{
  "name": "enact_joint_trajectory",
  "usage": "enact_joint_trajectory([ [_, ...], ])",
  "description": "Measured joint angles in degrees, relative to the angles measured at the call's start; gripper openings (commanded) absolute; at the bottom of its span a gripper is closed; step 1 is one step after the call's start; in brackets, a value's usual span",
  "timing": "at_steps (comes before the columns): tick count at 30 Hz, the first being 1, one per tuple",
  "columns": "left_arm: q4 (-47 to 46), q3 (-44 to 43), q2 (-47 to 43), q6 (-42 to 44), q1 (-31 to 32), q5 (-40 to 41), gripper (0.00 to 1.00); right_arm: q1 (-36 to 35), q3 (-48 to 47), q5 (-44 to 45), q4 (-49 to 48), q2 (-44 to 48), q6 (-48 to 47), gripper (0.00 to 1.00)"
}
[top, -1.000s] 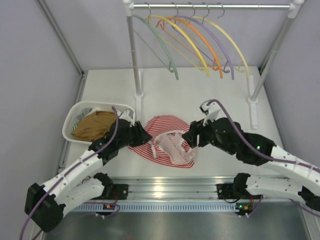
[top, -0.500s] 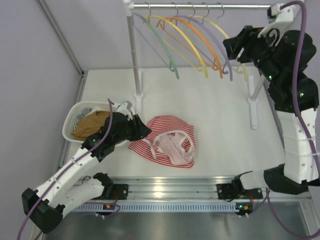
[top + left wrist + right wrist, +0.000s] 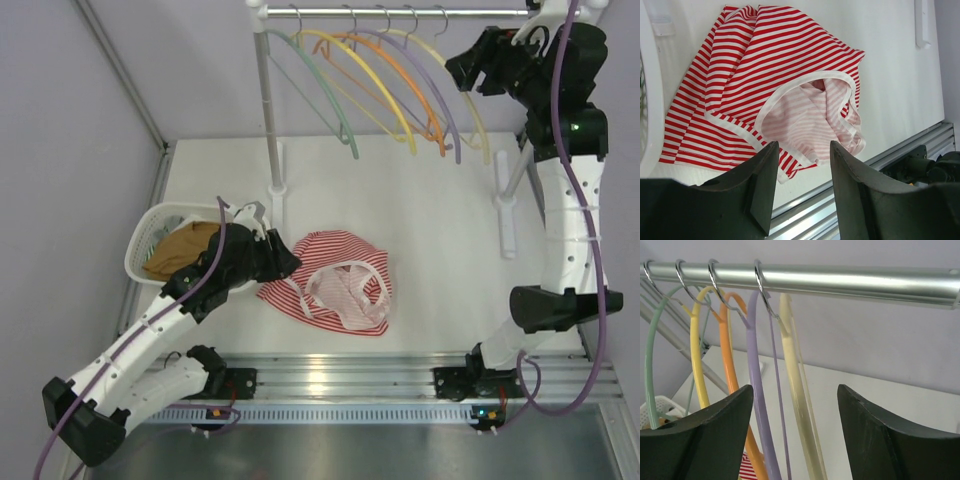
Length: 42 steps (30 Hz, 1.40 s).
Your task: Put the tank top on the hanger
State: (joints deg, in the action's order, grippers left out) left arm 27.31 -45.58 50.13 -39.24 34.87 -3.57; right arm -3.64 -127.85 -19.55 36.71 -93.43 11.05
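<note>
My right gripper is to grab the cream hanger by its near arm below the hook (image 3: 465, 95) (image 3: 797, 392). The hook and the other arm then stay free for placing the tank top.
The red-and-white striped tank top (image 3: 335, 278) lies crumpled on the table, its pale trimmed neckline open upward; it also fills the left wrist view (image 3: 775, 95). My left gripper (image 3: 287, 262) hangs open and empty just above its left edge. The pale cream-yellow hanger (image 3: 470, 100) hangs rightmost on the rail and shows in the right wrist view (image 3: 799, 405). My right gripper (image 3: 462, 76) is raised to the rail, open and empty, with the cream hanger's arm still ahead of its fingertips.
Green (image 3: 325, 95), golden-yellow (image 3: 385, 95), orange (image 3: 420, 100) and purple (image 3: 445, 105) hangers hang left of the cream one on the metal rail (image 3: 420, 13). A white basket (image 3: 150, 235) holds a tan garment (image 3: 185, 250). The rack's posts (image 3: 268, 120) stand on the table.
My right arm has swung up from beside the tank top to the rail and now sits close at the cream hanger. My left gripper has stayed over the tank top's left edge.
</note>
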Motion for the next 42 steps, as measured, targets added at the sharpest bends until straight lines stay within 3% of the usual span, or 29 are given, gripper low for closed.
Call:
enact_joint_trajectory([
  [9,0.15,0.02,-0.15,0.26,0.00,0.00,0.51,-0.46,3.13,-2.45,-3.85,-0.28,-0.17,0.66],
  [22,1.03,0.20,-1.62,0.35,0.00,0.55,0.52,-6.91,2.45,6.03,-2.34,-4.50,-5.53,0.54],
  [37,1.07,0.26,-2.01,0.44,0.00,1.57,0.52,-9.38,2.03,14.47,1.27,-5.01,-9.11,0.33],
  [42,1.07,0.26,-1.99,0.46,0.00,1.60,0.52,-9.62,1.29,15.63,3.52,-5.05,-9.53,0.13],
])
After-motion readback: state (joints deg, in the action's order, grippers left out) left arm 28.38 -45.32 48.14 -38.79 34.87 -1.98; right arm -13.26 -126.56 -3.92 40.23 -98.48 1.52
